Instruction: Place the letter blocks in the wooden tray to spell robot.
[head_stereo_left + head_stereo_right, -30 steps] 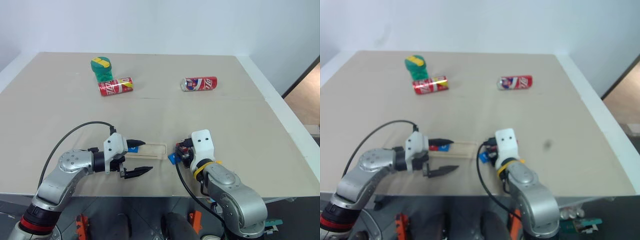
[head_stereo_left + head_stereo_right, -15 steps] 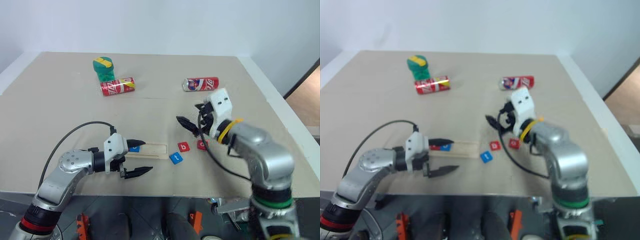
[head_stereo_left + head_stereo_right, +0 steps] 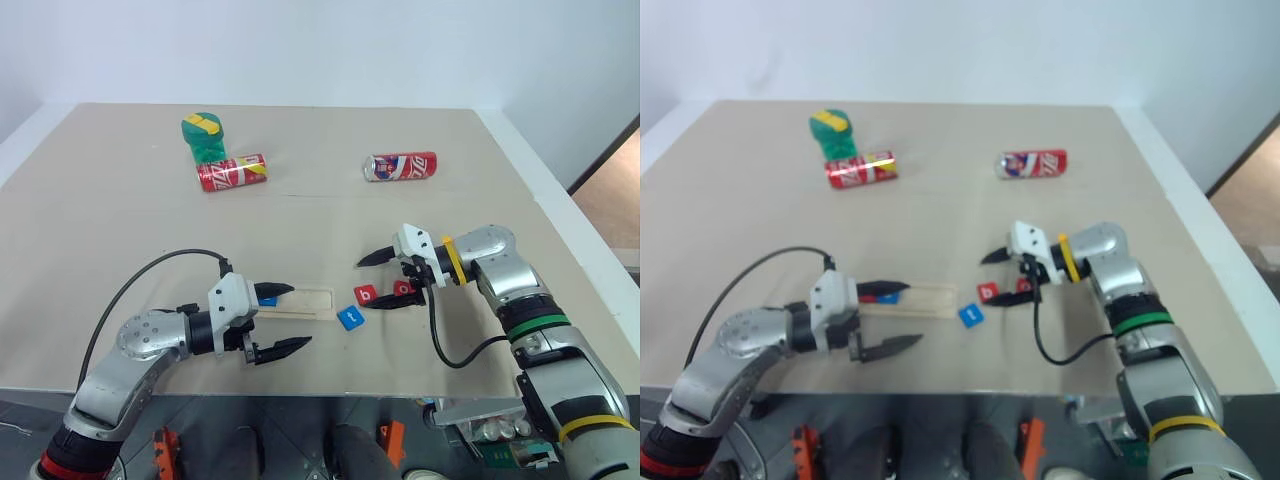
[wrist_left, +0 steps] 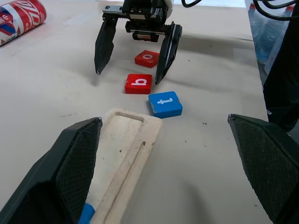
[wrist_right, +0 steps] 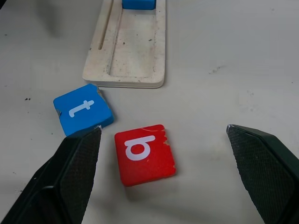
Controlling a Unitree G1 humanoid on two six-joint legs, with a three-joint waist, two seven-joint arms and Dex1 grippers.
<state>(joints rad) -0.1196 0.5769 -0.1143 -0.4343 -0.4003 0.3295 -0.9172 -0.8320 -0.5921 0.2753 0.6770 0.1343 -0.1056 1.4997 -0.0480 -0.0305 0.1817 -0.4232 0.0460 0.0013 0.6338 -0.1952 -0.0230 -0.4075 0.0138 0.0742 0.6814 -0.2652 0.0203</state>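
My right gripper grabs the red b block (image 3: 367, 294) by its side edges next, to spell robot in the wooden tray (image 3: 305, 301).
My right gripper (image 3: 365, 285) is open and low over the table, with its fingers to either side of a red "b" block (image 3: 367, 294). A red "o" block (image 3: 403, 289) lies just to the right of it, under the gripper's body. A blue "t" block (image 3: 349, 318) lies between the "b" block and the right end of the wooden tray (image 3: 305, 301). A blue block (image 3: 267, 298) sits in the tray toward its left end, with a red one (image 3: 869, 296) beside it. My left gripper (image 3: 283, 318) is open and empty, level above the tray's left part.
Two red soda cans (image 3: 231, 173) (image 3: 399, 166) lie on their sides at the back of the table, and a green and yellow object (image 3: 204, 137) stands beside the left one. The table's front edge (image 3: 330, 392) runs close in front of my left gripper.
My right arm swung up from the front edge, uncovering the loose blocks, then came down with its fingers open around the red "b" block. The left gripper stayed over the tray.
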